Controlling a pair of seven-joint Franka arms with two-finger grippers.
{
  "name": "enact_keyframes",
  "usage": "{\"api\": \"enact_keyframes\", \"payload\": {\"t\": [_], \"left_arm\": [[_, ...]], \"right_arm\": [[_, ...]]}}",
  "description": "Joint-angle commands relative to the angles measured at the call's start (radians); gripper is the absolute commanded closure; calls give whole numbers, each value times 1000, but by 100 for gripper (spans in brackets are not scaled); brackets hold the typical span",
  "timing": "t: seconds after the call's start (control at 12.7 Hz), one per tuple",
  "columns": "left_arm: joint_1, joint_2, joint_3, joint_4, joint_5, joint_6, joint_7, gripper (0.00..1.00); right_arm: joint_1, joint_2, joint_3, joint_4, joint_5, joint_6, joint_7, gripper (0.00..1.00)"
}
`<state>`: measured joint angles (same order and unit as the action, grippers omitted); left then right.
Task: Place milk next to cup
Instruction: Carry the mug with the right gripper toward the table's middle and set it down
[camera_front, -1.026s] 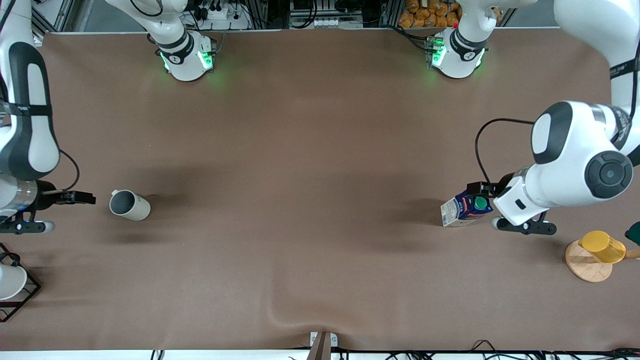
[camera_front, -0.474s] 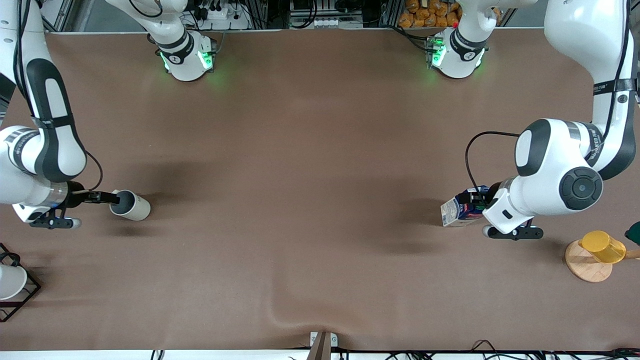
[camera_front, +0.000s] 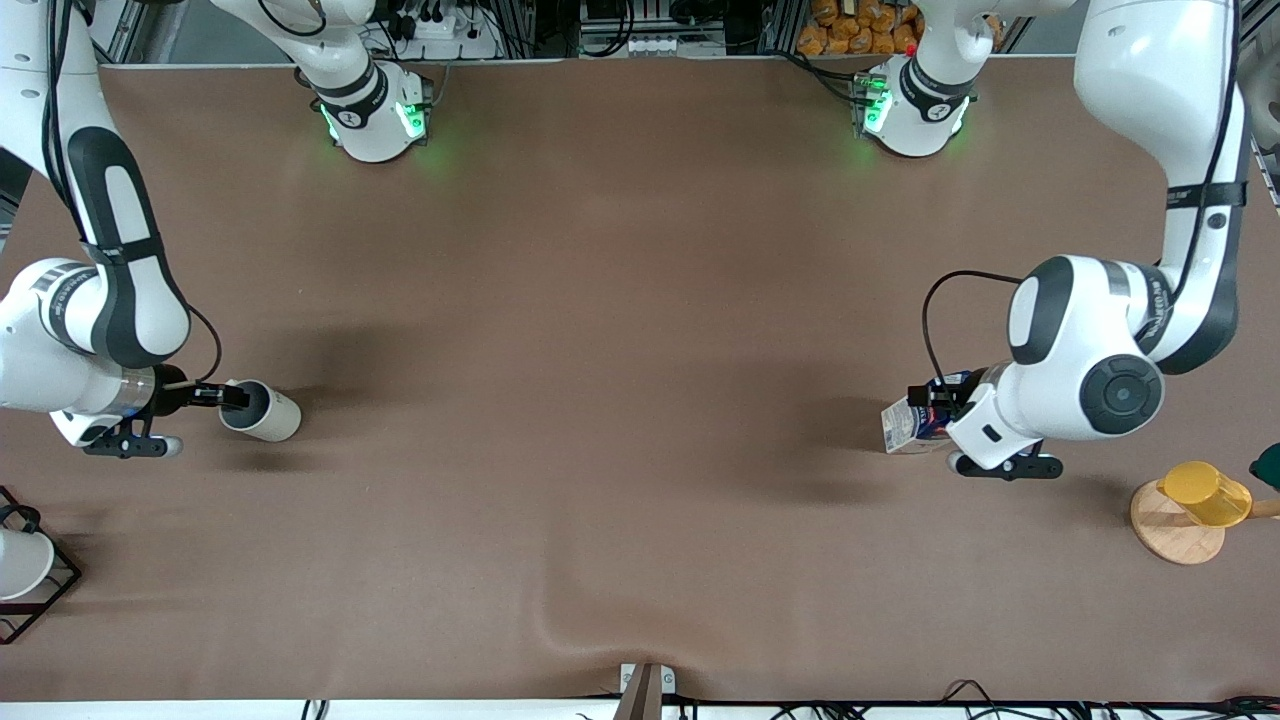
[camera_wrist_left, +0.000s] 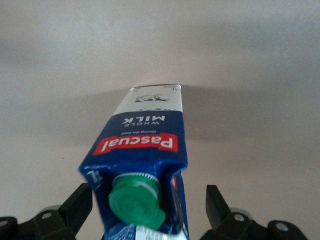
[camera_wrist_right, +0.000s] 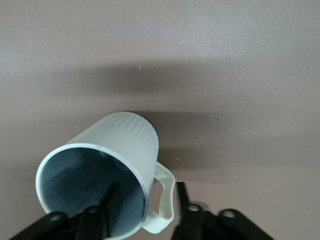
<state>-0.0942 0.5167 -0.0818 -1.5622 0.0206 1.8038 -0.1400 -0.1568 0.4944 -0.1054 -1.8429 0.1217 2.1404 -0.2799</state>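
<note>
My left gripper needs to place the milk beside the cup, so next it needs to grab the milk carton by its capped top (camera_wrist_left: 137, 200).
The milk (camera_front: 905, 425) is a blue and white carton standing toward the left arm's end of the table. In the left wrist view the milk (camera_wrist_left: 145, 140) shows its green cap (camera_wrist_left: 136, 202). My left gripper (camera_front: 930, 398) is open around the carton's top, one finger on each side with gaps (camera_wrist_left: 147, 207). The cup (camera_front: 265, 412) is a beige-white mug standing toward the right arm's end. My right gripper (camera_front: 228, 395) is closing over the cup's rim (camera_wrist_right: 147, 202). One finger is inside the cup (camera_wrist_right: 115, 150) and the other is outside beside its handle (camera_wrist_right: 165, 195).
A yellow cup (camera_front: 1205, 492) hangs on a wooden mug stand with a round base near the left arm's end. A white cup in a black wire frame (camera_front: 20, 565) stands at the right arm's end, nearer the camera. The cloth has a crease (camera_front: 590, 632) by the near edge.
The right gripper moved from beside the cup to straddle its rim. The left gripper moved in over the milk's top, hiding the green cap in the front view.
</note>
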Motion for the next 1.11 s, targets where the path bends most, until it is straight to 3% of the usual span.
{"api": "enact_keyframes", "payload": {"t": [0.0, 0.08, 0.16, 0.47, 0.79, 1.03], "left_arm": [[-5, 14, -3, 4, 25, 26, -18, 23], [-1, 16, -4, 2, 25, 38, -16, 76], [1, 20, -4, 4, 25, 40, -9, 99], [4, 20, -6, 7, 25, 40, -4, 100], [7, 20, -6, 10, 22, 40, -3, 100], [8, 20, -6, 13, 22, 40, -3, 100]], "right_arm": [[11, -2, 0, 2, 18, -2, 4, 100], [13, -7, 0, 11, 18, -16, 7, 100], [25, -13, 0, 36, 18, -52, 22, 100], [89, -45, 1, 181, 18, -304, 195, 100], [273, -121, 3, 203, 18, -405, 555, 100], [432, -120, 7, 243, 53, -427, 873, 100]]}}
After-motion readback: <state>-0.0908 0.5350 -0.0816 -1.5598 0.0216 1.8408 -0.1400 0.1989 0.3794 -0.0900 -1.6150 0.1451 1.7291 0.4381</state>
